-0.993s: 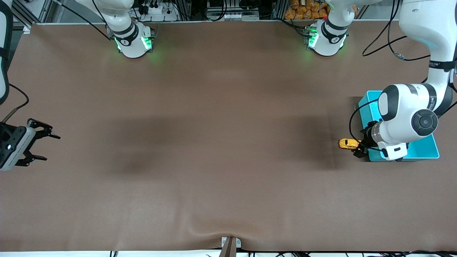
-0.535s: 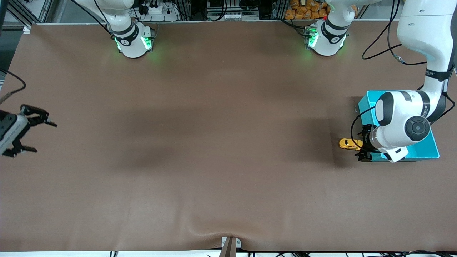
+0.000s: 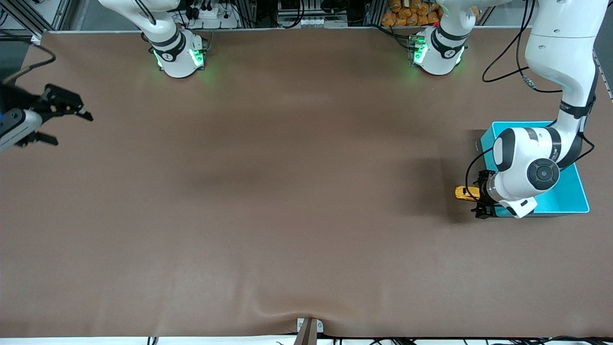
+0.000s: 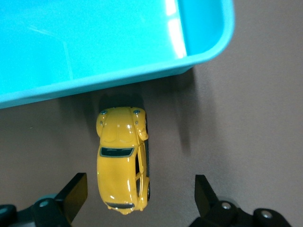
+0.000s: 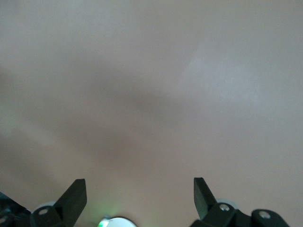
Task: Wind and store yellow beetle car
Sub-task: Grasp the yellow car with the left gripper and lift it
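Observation:
My left gripper grabs the cabin sides of the yellow beetle car [image 3: 464,193] next, to store it in the cyan bin [image 3: 570,189].
The yellow beetle car [image 3: 464,193] stands on the brown table beside the cyan bin [image 3: 570,189], on the bin's side toward the right arm's end. In the left wrist view the car [image 4: 122,158] lies just outside the bin's wall [image 4: 118,80]. My left gripper [image 3: 479,198] is low over the car and open. Its fingertips [image 4: 75,189] straddle one end of the car without touching it, and the car sits closer to one finger. My right gripper [image 3: 64,122] is open and empty, up over the table edge at the right arm's end.
The bin is empty inside. The left arm's wrist [image 3: 531,172] hangs over the bin. The two arm bases [image 3: 179,55] stand along the table's back edge. The right wrist view shows bare table [image 5: 151,94] and part of a white arm base with a green light.
My left gripper has come down lower, so that its open fingers now straddle the car's end. My right gripper has swung up and back toward its base. The car has not moved.

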Controlling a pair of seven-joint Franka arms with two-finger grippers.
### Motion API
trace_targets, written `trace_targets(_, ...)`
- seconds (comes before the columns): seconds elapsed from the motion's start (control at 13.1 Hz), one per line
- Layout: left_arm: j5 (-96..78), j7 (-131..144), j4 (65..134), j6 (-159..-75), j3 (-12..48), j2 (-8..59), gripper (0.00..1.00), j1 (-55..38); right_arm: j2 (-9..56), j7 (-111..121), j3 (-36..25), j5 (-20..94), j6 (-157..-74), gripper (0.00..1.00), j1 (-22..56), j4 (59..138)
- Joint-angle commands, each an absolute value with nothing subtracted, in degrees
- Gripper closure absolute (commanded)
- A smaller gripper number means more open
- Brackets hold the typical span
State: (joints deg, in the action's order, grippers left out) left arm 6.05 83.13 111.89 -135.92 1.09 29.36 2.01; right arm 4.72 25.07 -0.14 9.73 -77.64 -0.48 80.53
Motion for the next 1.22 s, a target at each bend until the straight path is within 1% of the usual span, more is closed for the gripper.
trace_targets(0.0, 8.0, 84.5, 114.3, -140.0, 1.2, 29.4, 0.0, 2.6, -1.6, 18.4, -1.0, 7.7, -78.0, 0.0, 1.0, 87.5)
trace_targets(0.15, 8.3, 83.6, 115.0, -140.4, 1.2, 29.3, 0.0, 3.0, -3.7, 12.5, -1.0, 7.0, -78.0, 0.0, 1.8, 89.9)
trace_targets(0.23, 8.6, 83.4, 115.3, -140.4, 1.2, 29.2, 0.04, 3.2, -5.2, 8.4, -1.0, 7.0, -78.0, 0.0, 2.4, 91.7)
trace_targets(0.31, 8.9, 83.4, 115.4, -140.4, 1.2, 29.1, 0.15, 3.2, -6.0, 5.0, -1.0, 6.9, -78.0, 0.0, 2.6, 92.4)
trace_targets(0.38, 8.9, 83.4, 115.4, -140.4, 1.2, 29.1, 0.29, 3.2, -6.0, 4.7, -1.2, 6.2, -77.9, 0.0, 2.6, 92.5)
trace_targets(0.53, 9.2, 83.3, 115.7, -140.4, 1.3, 29.1, 0.64, 3.2, -6.1, 5.0, -4.9, 6.1, -78.2, 0.0, 2.6, 92.9)
trace_targets(0.61, 9.7, 83.4, 115.8, -140.4, 1.3, 28.9, 0.73, 3.1, -6.0, 5.1, -6.1, 6.1, -78.7, 0.0, 2.6, 93.0)
trace_targets(0.69, 9.6, 83.4, 115.8, -140.4, 1.3, 28.6, 0.84, 3.1, -6.0, 5.4, -6.4, 6.0, -79.7, 0.0, 2.5, 93.7)
trace_targets(0.76, 9.6, 83.4, 115.8, -140.3, 1.3, 28.2, 0.92, 3.1, -6.3, 5.4, -6.4, 6.0, -80.8, 0.0, 2.5, 94.7)
trace_targets(0.99, 9.7, 83.7, 115.7, -139.8, 1.5, 25.9, 0.95, 2.3, -7.9, 5.4, -6.5, 5.9, -83.7, 0.0, 2.2, 97.5)
trace_targets(1.15, 9.7, 83.2, 115.1, -137.4, 1.5, 23.0, 0.95, 0.6, -8.1, 5.4, -6.4, 4.0, -85.7, 0.0, 2.2, 98.2)
